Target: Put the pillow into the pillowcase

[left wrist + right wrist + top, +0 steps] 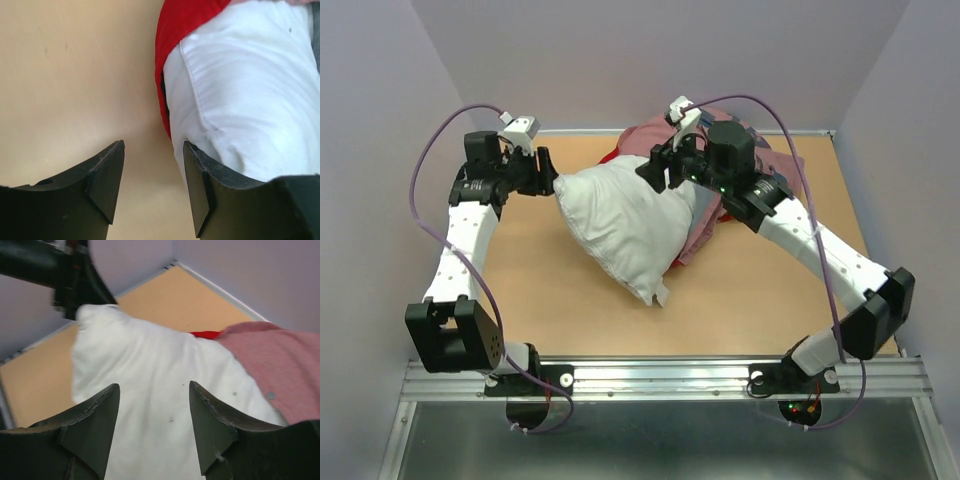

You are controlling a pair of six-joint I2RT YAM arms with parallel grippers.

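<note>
The pillow needs to stay free to slide inside, so next my right gripper needs to grab the pillowcase (760, 165) by its pinkish hem with the snap button (700, 232).
The white pillow (625, 220) lies in the middle of the table, its far right part on the pinkish-red pillowcase (760, 165). A bright red edge of the case (180, 30) shows under the pillow (250, 85) in the left wrist view. My left gripper (546, 172) is open at the pillow's far left corner, one finger (200, 185) against the white fabric, nothing between the jaws. My right gripper (660, 168) is open and empty just above the pillow (150, 390), with the pillowcase (280, 370) to its right.
The tan table (550, 300) is walled by lavender panels (620, 60) at the back and sides. A metal rail (660, 378) with the arm bases runs along the near edge. Purple cables (430, 160) loop over both arms.
</note>
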